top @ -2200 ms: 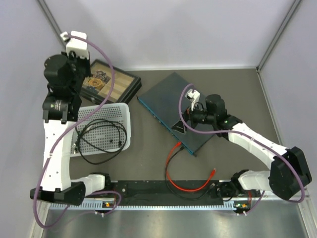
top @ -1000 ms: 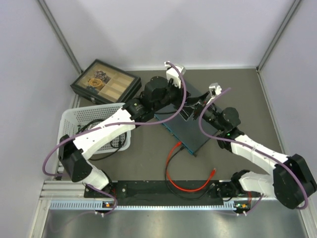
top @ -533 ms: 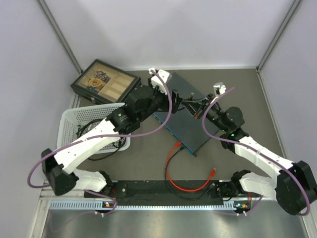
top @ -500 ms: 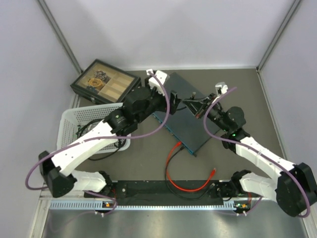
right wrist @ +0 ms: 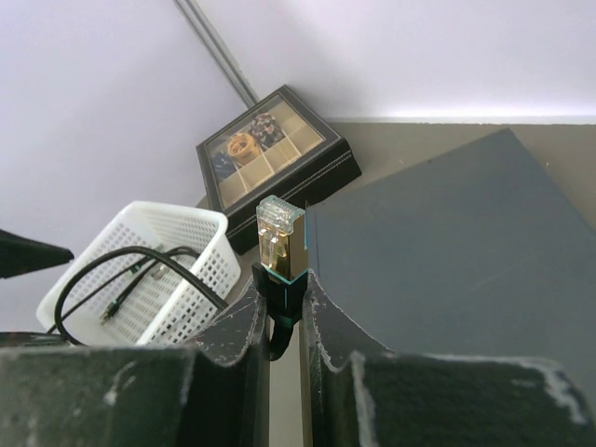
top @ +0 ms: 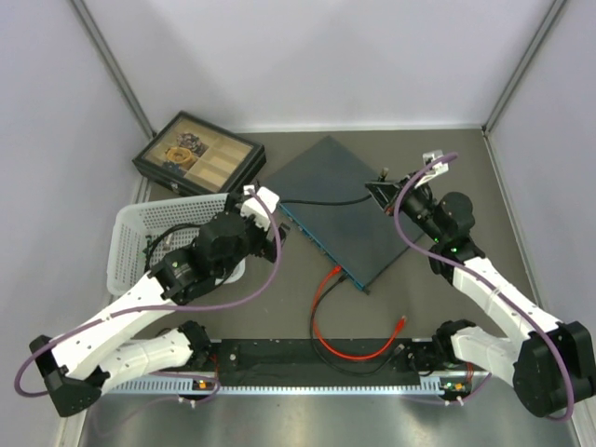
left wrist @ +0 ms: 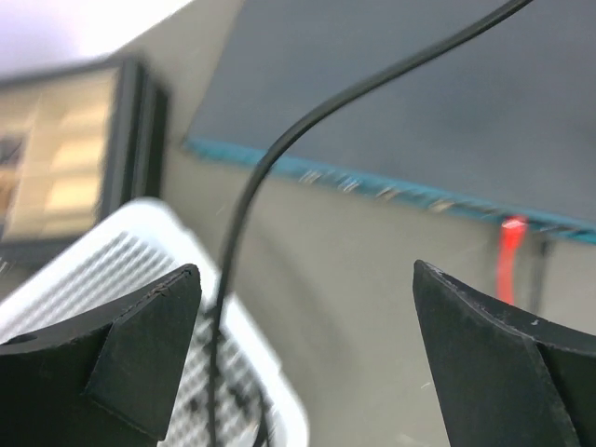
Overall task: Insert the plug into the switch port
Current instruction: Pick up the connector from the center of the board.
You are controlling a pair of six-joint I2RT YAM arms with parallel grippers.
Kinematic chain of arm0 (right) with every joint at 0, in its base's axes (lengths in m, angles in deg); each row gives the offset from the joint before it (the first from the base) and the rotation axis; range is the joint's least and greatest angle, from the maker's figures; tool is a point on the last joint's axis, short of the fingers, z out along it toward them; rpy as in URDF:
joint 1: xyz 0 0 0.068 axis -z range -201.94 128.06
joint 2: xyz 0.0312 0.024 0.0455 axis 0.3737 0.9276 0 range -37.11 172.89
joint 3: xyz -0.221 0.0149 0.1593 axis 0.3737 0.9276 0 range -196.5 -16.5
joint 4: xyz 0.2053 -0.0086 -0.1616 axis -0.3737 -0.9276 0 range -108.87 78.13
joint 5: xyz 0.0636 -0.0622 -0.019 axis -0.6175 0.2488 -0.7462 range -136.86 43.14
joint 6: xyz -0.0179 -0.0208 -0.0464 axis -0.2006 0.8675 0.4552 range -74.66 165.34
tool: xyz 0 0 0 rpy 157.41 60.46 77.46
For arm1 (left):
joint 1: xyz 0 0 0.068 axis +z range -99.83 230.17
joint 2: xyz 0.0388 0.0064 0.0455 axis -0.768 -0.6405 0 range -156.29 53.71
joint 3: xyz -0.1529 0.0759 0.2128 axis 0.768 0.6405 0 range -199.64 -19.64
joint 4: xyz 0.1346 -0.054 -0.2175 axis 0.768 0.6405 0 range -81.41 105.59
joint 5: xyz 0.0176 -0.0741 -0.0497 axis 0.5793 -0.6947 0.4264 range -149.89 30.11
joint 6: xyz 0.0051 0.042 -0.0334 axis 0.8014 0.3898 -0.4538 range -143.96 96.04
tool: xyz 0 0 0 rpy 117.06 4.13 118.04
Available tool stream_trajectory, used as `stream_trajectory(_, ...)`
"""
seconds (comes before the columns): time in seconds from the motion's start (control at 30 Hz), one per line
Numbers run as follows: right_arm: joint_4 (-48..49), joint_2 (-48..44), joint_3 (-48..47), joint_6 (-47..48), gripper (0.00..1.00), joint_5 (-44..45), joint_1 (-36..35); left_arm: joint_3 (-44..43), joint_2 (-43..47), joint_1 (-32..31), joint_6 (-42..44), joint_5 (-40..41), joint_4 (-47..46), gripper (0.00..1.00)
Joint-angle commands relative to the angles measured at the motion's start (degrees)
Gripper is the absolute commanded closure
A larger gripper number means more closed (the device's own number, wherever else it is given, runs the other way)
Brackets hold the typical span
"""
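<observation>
I will next use my left gripper to grab the black cable by its loose part near the basket (left wrist: 230,250), to draw out slack for inserting the plug.
The switch (top: 340,200) lies flat mid-table, its teal port edge (top: 317,244) facing the left arm. My right gripper (top: 384,186) hovers over the switch's right corner, shut on the black boot of the plug (right wrist: 279,237), whose clear tip and gold shell stick up between the fingers (right wrist: 328,321). From the plug, a black cable (top: 321,200) runs across the switch top to the basket. My left gripper (top: 272,216) is open beside the port edge (left wrist: 372,186); the black cable (left wrist: 244,214) hangs loose between its fingers (left wrist: 140,335).
A red cable (top: 326,326) is plugged into the teal edge near its front end and loops toward the arm bases. A white basket (top: 126,237) holding coiled black cable sits at the left. A black compartmented tray box (top: 197,158) stands at the back left.
The left gripper opened, let go of the black cable and drew back toward the basket. The right gripper shut on the plug and pulled right to the switch's corner.
</observation>
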Motion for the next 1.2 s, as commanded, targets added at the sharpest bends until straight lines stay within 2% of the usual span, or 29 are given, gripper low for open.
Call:
stream_trajectory(0.0,0.7,0.0,-3.5,1.0,1.00,-1.2,0.7,1.9,3.1,0.0,-3.8,12.9,6.8,0.01)
stream_trajectory(0.13,0.5,0.1,-3.5,1.2,1.00,-1.1,1.2,1.9,2.2,0.0,-6.4,18.1,12.4,0.02)
stream_trajectory(0.2,0.5,0.0,-3.4,1.1,1.00,-1.1,1.1,1.6,1.2,0.1,-9.7,21.0,13.6,0.09)
stream_trajectory(0.3,0.4,-0.2,-3.5,1.2,1.00,-1.0,1.4,2.0,-0.5,0.1,-11.7,21.6,14.0,0.24)
stream_trajectory(0.33,0.4,-0.3,-3.4,1.2,1.00,-0.9,1.5,2.1,-1.2,0.0,-13.2,22.8,14.2,0.35)
stream_trajectory(0.43,-0.3,-1.0,-3.8,1.4,1.00,-1.1,1.9,1.9,-3.6,0.1,-15.4,24.6,15.9,0.57)
stream_trajectory(0.53,-1.2,-1.8,-4.0,2.0,1.00,-1.0,2.3,-0.3,-4.9,0.1,-16.2,27.0,18.0,0.99)
stream_trajectory(0.7,-1.1,-1.7,-3.0,2.1,1.00,-2.2,2.3,-9.4,-4.3,0.0,-8.6,36.7,20.7,1.00)
stream_trajectory(0.83,-0.7,-1.2,-1.8,1.1,1.00,-3.6,2.3,-22.4,-5.4,0.1,4.9,44.2,17.3,1.00)
stream_trajectory(0.93,-1.2,-1.2,-1.6,1.0,1.00,-4.3,2.3,-32.2,-7.2,0.0,10.1,46.1,15.8,1.00)
stream_trajectory(1.0,-2.0,-1.8,-1.6,1.4,1.00,-4.3,2.3,-34.9,-8.4,0.0,13.6,46.2,12.2,1.00)
stream_trajectory(1.03,-2.8,-1.9,-1.7,1.9,1.00,-4.0,2.3,-34.8,-8.6,0.0,19.6,47.7,9.4,1.00)
stream_trajectory(1.07,-3.0,-2.0,-1.7,2.1,1.00,-3.8,2.3,-34.2,-8.7,0.0,23.6,48.5,1.1,1.00)
stream_trajectory(1.1,-3.2,-2.2,-1.9,2.3,1.00,-3.8,2.3,-33.9,-9.3,0.0,27.0,49.3,-2.0,1.00)
stream_trajectory(1.17,-3.4,-2.5,-1.9,2.4,1.00,-3.8,2.3,-36.4,-11.0,-0.1,29.9,46.7,-4.6,1.00)
